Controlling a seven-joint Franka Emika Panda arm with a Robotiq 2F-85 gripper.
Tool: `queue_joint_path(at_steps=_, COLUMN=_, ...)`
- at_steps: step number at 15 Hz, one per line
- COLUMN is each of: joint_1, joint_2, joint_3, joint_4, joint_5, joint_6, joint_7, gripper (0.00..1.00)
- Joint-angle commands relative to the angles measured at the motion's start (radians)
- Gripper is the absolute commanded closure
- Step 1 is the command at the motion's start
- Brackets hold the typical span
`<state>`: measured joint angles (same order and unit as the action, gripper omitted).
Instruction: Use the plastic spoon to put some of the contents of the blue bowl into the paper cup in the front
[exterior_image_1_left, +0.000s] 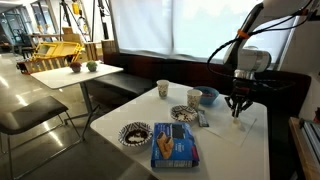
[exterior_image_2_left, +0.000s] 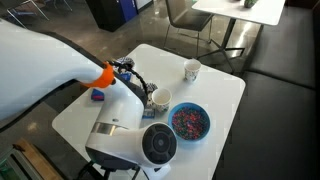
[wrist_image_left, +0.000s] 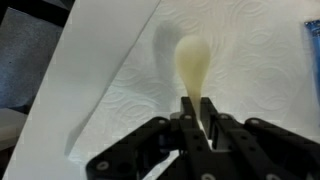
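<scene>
The tip of the plastic spoon sits down at the paper towel beside its shadow, so the robot will open its gripper. The spoon would settle there if released.
In the wrist view my gripper (wrist_image_left: 200, 112) is shut on the handle of the whitish plastic spoon (wrist_image_left: 192, 62). The spoon's bowl points away from me, just above a white paper towel (wrist_image_left: 240, 45). In an exterior view the gripper (exterior_image_1_left: 238, 106) hangs over the table's right part, to the right of the light-blue bowl (exterior_image_1_left: 209, 97). A paper cup (exterior_image_1_left: 195, 96) stands right beside the bowl, and another paper cup (exterior_image_1_left: 163, 89) stands further left. The gripper also shows in an exterior view (exterior_image_2_left: 138, 150), with both cups (exterior_image_2_left: 158, 100) (exterior_image_2_left: 191, 70). The spoon is empty.
Two dark-and-white patterned dishes (exterior_image_1_left: 184, 113) (exterior_image_1_left: 134, 133) and a flat blue box (exterior_image_1_left: 174, 146) lie on the white table (exterior_image_1_left: 120, 112). The light-blue bowl with multicoloured contents (exterior_image_2_left: 189, 121) sits at the table's back edge, by the dark bench. A dark bench runs behind the table.
</scene>
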<state>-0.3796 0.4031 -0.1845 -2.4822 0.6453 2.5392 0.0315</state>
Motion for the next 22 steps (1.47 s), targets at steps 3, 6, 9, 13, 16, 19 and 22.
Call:
queue_joint_path(at_steps=3, joint_1=0.004, joint_2=-0.002, joint_3=-0.006, joint_4=0.003, joint_5=-0.014, joint_6=0.004, joint_7=-0.038, gripper=0.47)
queue_joint_path(at_steps=6, joint_1=0.016, joint_2=-0.114, joint_3=-0.021, joint_4=-0.061, joint_5=-0.102, joint_6=-0.006, joint_7=-0.098, gripper=0.25)
queue_joint_path(at_steps=9, joint_1=0.029, joint_2=-0.276, joint_3=-0.034, joint_4=-0.164, joint_5=-0.196, joint_6=0.038, joint_7=-0.152, gripper=0.03)
queue_joint_path(at_steps=13, joint_1=0.046, joint_2=-0.493, joint_3=-0.060, joint_4=-0.285, joint_5=-0.338, joint_6=0.061, joint_7=-0.199, gripper=0.00)
queue_joint_path(at_steps=16, joint_1=0.045, joint_2=-0.655, joint_3=-0.069, joint_4=-0.368, joint_5=-0.468, joint_6=0.067, joint_7=-0.215, gripper=0.00)
queue_joint_path(at_steps=19, joint_1=0.058, joint_2=-0.599, joint_3=-0.085, joint_4=-0.278, joint_5=-0.474, joint_6=0.033, joint_7=-0.215, gripper=0.00)
queue_joint_path(at_steps=22, joint_1=0.061, joint_2=-0.619, joint_3=-0.096, joint_4=-0.273, joint_5=-0.478, joint_6=0.029, joint_7=-0.219, gripper=0.00)
